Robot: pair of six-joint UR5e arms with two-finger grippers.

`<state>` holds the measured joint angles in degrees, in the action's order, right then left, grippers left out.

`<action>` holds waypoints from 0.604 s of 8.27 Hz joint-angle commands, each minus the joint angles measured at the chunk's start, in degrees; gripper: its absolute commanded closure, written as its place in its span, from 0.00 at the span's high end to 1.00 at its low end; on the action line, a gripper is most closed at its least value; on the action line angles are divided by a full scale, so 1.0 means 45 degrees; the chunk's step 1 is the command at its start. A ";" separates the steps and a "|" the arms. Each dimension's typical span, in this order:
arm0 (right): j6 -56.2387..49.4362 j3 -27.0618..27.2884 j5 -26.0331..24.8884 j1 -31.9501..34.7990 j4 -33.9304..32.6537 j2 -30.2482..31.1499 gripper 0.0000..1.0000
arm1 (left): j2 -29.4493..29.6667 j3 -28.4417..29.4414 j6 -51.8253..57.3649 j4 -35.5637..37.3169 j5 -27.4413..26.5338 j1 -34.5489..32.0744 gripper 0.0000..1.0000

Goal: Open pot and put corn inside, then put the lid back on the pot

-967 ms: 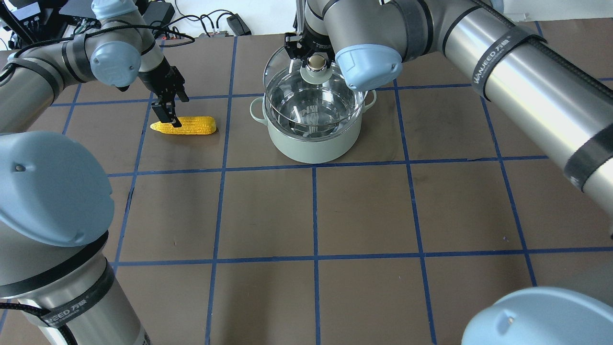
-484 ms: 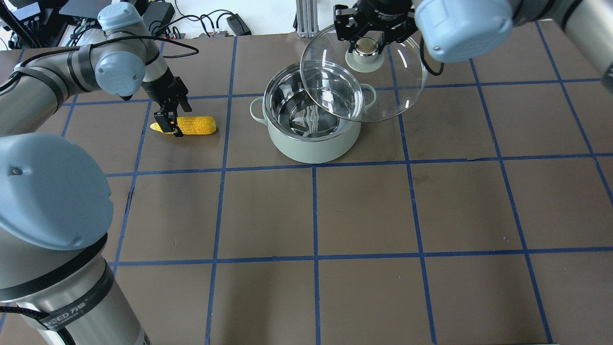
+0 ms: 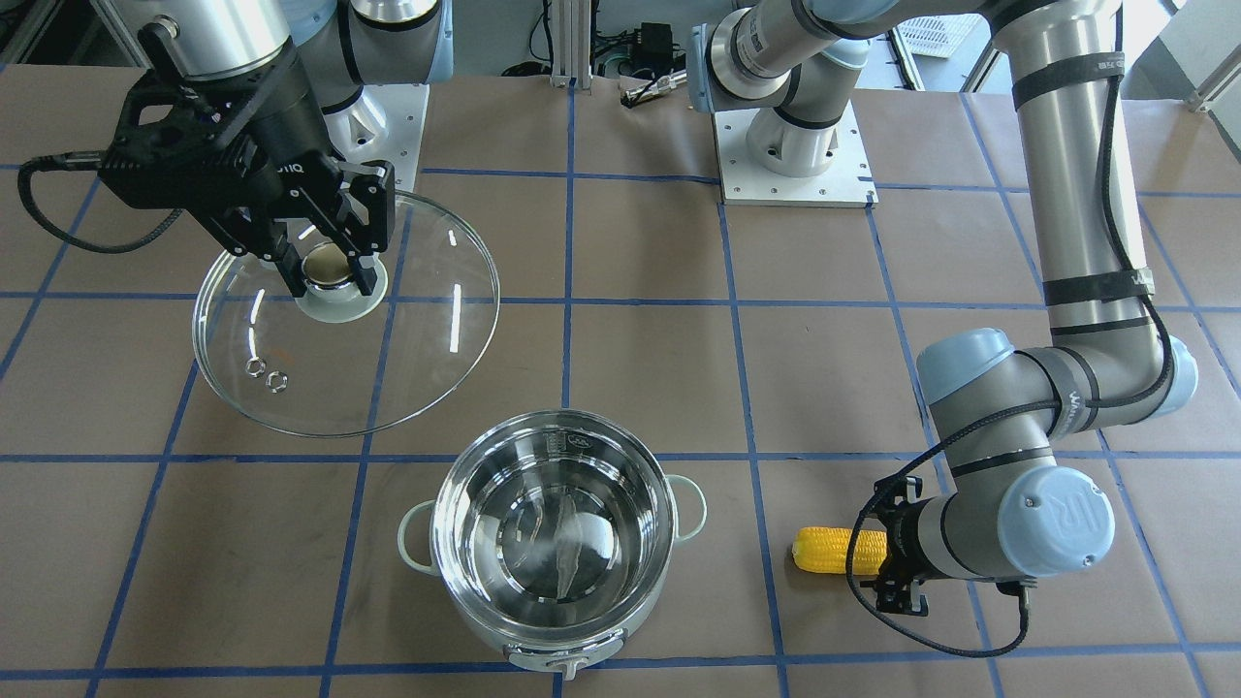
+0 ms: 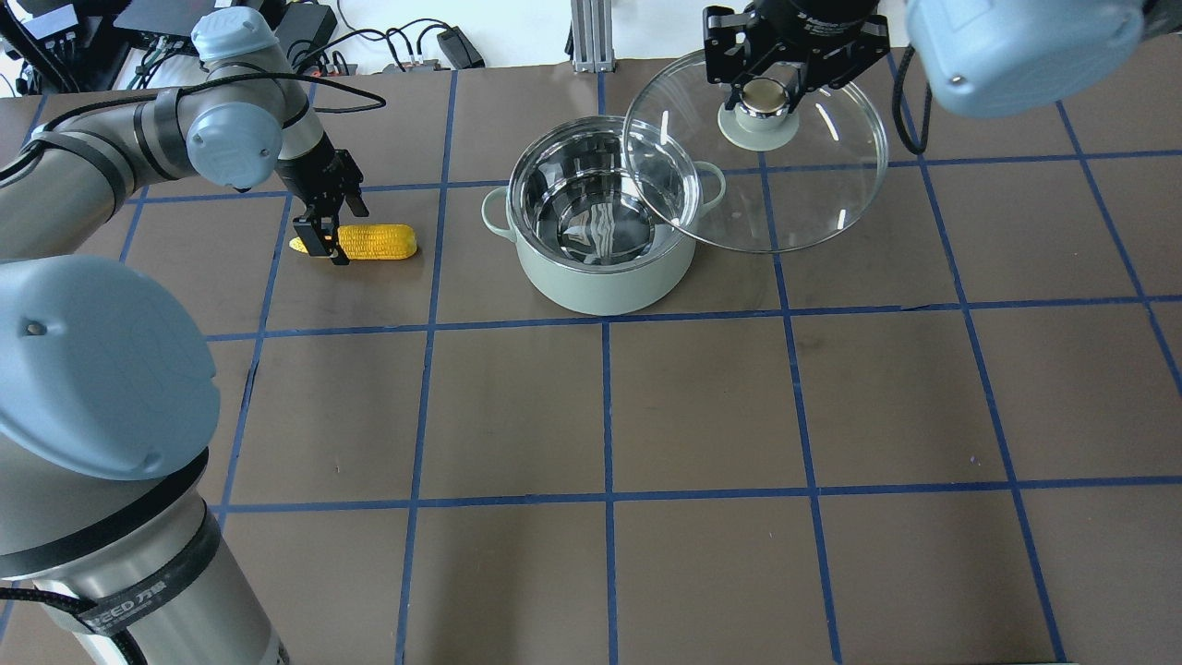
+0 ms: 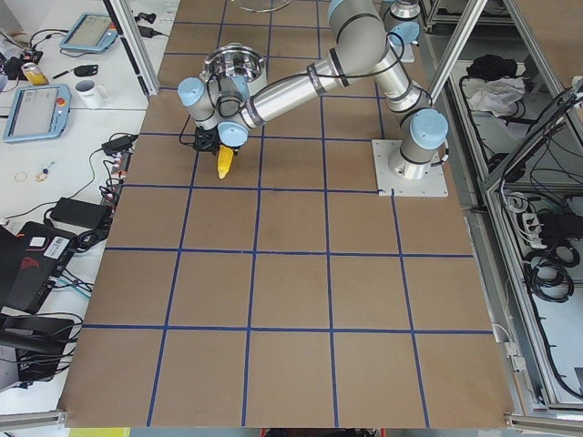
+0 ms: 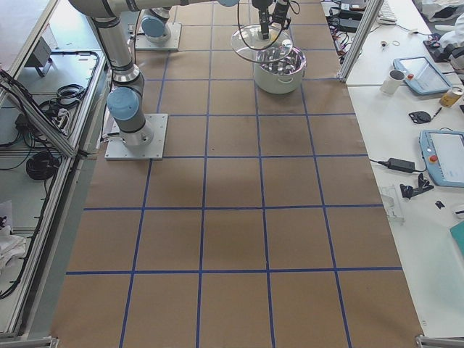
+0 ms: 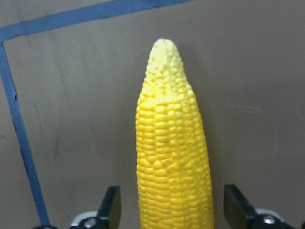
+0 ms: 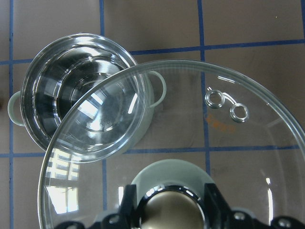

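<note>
The corn has to get inside the open pot (image 3: 556, 547), so my left gripper needs to grab it around its middle (image 3: 840, 552) next.
The pot (image 4: 600, 286) stands uncovered and empty at the table's far middle; it also shows in the front view (image 3: 553, 543) and the right wrist view (image 8: 71, 95). My right gripper (image 4: 762, 92) is shut on the beige knob of the glass lid (image 4: 813, 185) and holds it in the air, to the right of the pot and further back. The front view shows the lid (image 3: 388, 359) clear of the pot. The corn (image 4: 374, 242) lies on the table left of the pot. My left gripper (image 7: 174, 210) is open, its fingers straddling the corn (image 7: 171, 157) near its pointed end, with gaps on both sides.
Cables and power bricks (image 4: 443, 46) and an aluminium post (image 4: 582, 32) lie along the far table edge. The two arm bases (image 3: 795, 145) stand on the robot's side. Blue tape lines (image 4: 605, 406) grid the brown table.
My right gripper lifted the lid off the pot and carried it right and further back. My left gripper came down around the corn's pointed end. Pot and corn stayed put.
</note>
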<state>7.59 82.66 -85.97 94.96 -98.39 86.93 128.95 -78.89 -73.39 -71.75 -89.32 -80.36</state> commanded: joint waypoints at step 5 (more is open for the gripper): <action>-0.0202 0.0068 0.0004 -0.0145 0.0967 0.0388 0.22 | -0.1033 0.0128 0.0020 -0.0943 -0.0074 -0.0538 0.00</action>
<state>6.66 82.88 -85.97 94.36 -94.40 88.60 127.47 -78.50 -72.79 -72.74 -89.26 -81.47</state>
